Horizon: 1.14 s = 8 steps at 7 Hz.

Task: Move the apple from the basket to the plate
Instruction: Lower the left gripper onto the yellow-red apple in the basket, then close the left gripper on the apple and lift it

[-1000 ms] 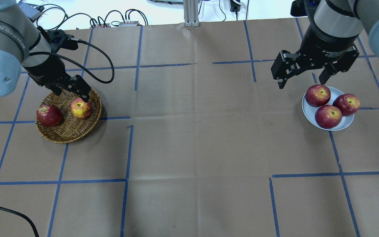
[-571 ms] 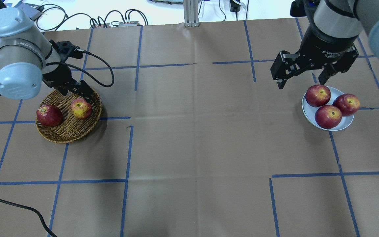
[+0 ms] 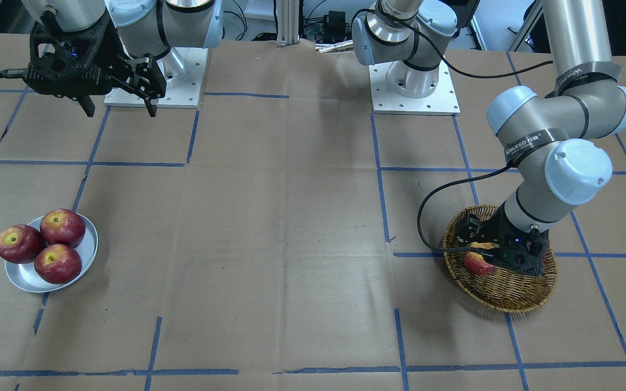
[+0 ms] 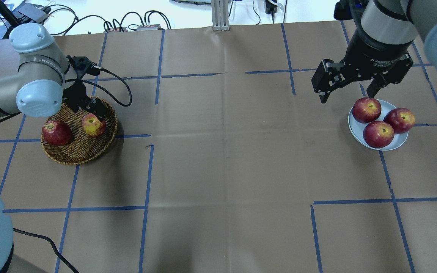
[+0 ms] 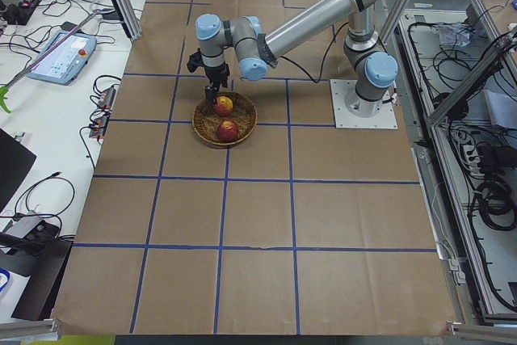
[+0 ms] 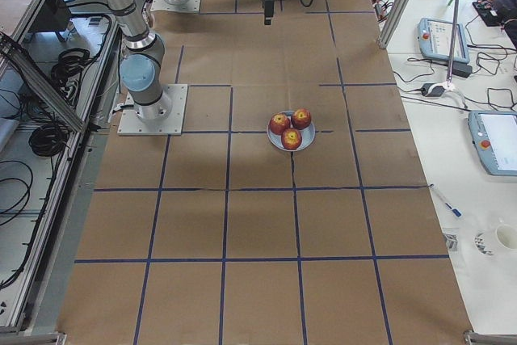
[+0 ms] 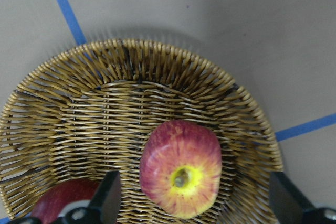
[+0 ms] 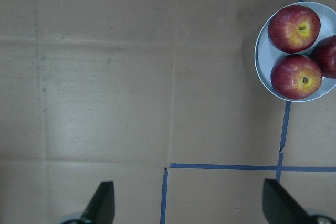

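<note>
The left gripper takes hold of the light red apple by its round sides next, to bring it onto the plate (image 3: pixel 36 279).
The apple (image 4: pixel 93 125), light red with a wide yellow patch at its stem, lies in the right half of the wicker basket (image 4: pixel 74 151). My left gripper (image 4: pixel 89 110) is open and low over the basket. In the left wrist view its fingers (image 7: pixel 105 203) stand on either side of the apple (image 7: pixel 181 176), clear of it. In the front view the gripper (image 3: pixel 503 260) hides most of the apple (image 3: pixel 479 263). The metal plate (image 4: pixel 355 129) lies at the far right. My right gripper (image 4: pixel 347 94) is open and empty, high above the table to the left of the plate.
A dark red apple (image 4: pixel 56 132) lies in the basket's left half. Three darker red apples (image 4: pixel 378 134) fill most of the plate. The left arm's black cable (image 4: pixel 123 87) loops just behind the basket. Brown paper with blue tape lines (image 4: pixel 148 170) covers the table.
My left arm has folded in and come down, bringing the open gripper lower over the apple in the basket. The right arm and all the apples have not moved.
</note>
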{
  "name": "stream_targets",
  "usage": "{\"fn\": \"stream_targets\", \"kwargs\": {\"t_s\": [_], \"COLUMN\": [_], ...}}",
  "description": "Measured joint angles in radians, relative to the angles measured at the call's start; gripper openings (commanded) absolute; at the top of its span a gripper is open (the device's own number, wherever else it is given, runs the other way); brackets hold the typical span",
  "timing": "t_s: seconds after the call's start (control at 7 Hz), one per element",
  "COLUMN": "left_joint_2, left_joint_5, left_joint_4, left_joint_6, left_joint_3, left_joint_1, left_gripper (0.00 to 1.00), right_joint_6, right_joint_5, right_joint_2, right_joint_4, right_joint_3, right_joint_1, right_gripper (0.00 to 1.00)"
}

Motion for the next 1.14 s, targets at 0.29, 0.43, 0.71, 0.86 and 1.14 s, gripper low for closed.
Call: {"fn": "stream_targets", "kwargs": {"t_s": [0.29, 0.43, 0.71, 0.86, 1.14], "left_joint_2": [-0.026, -0.038, -0.069, -0.077, -0.084], "left_joint_5": [-0.039, -0.049, -0.054, -0.056, -0.057], "left_joint_4": [0.001, 0.002, 0.005, 0.008, 0.015], "left_joint_6": [-0.006, -0.009, -0.011, -0.011, -0.012], "left_joint_3": [-0.019, -0.027, -0.017, -0.015, -0.012], "left_joint_1": [0.036, 0.041, 0.044, 0.044, 0.044], "left_gripper": [0.99, 0.99, 0.92, 0.80, 0.52], "right_joint_6": [-0.002, -0.003, -0.004, -0.005, -0.004], "right_joint_5": [-0.002, -0.002, -0.002, -0.002, -0.001], "right_joint_2": [0.001, 0.001, 0.003, 0.002, 0.001], "right_joint_4": [0.003, 0.003, 0.001, -0.001, -0.002], "right_joint_3": [-0.001, -0.001, -0.001, 0.001, 0.004], "right_joint_1": [0.000, 0.000, 0.000, 0.000, 0.000], "right_gripper": [1.00, 1.00, 1.00, 1.00, 1.00]}}
